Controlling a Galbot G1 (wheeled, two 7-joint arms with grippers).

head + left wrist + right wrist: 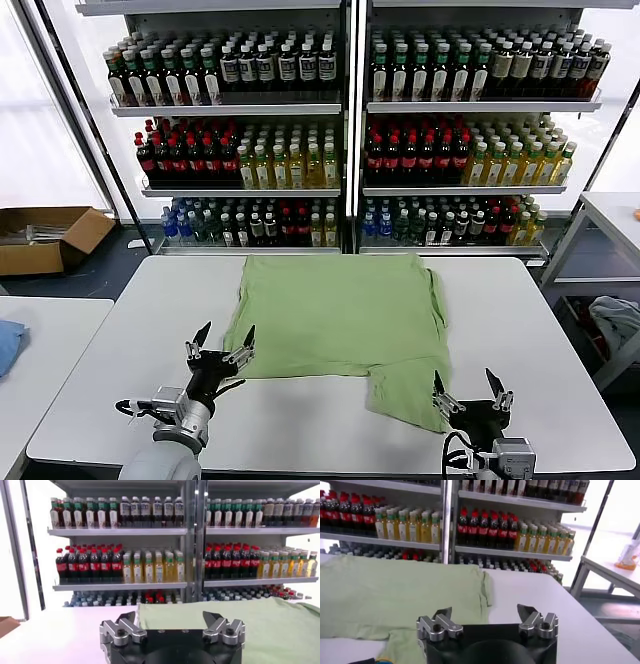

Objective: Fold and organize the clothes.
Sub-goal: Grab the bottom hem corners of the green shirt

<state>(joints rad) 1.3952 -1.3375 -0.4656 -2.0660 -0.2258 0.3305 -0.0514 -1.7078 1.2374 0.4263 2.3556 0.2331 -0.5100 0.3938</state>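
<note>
I will fold the shirt over on itself next, so I will pick up the light green shirt (330, 305) by its loose flap (405, 390) with my right gripper.
The light green shirt (340, 320) lies flat on the white table (120, 340), folded into a rough rectangle with a flap hanging toward the near right corner. Collar, buttons and print are hidden. My left gripper (221, 345) is open, just off the shirt's near left corner. My right gripper (467, 385) is open, just right of the near right flap. The shirt also shows in the left wrist view (260, 625) beyond the open left gripper (172, 622), and in the right wrist view (385, 590) beyond the open right gripper (485, 615).
Shelves of bottles (340, 130) stand behind the table. A cardboard box (45, 238) sits on the floor at far left. A blue cloth (8, 343) lies on a side table at left. A grey-white bundle (618, 320) lies at right.
</note>
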